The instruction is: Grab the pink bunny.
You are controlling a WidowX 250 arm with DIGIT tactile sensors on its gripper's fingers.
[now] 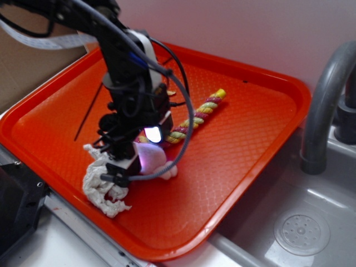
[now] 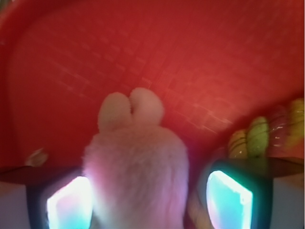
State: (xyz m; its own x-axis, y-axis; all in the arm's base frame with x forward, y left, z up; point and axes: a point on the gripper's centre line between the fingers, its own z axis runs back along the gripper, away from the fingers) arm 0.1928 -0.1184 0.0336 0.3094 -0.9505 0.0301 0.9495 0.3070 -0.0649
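The gripper will next hold the pink bunny by its fluffy body [image 1: 149, 157] to pick it up off the orange tray.
The pink bunny [image 1: 157, 161] lies on the orange tray [image 1: 250, 128], near its front. In the wrist view the bunny [image 2: 138, 162] is a pale pink fluffy body with two rounded nubs pointing away. My gripper [image 1: 139, 156] is down over it, with one lit pad on each side of the body. In the wrist view my gripper [image 2: 143, 205] has its left pad [image 2: 66, 202] against the fur, while a gap shows between the fur and the right pad [image 2: 228, 200]. The jaws stand open around the bunny.
A wrinkly white cloth [image 1: 100, 186] lies just left of the bunny. A yellow, green and maroon rope [image 1: 194, 118] lies behind it to the right, and shows in the wrist view [image 2: 259, 136]. A grey sink [image 1: 300, 228] with a curved pipe [image 1: 322, 105] is to the right.
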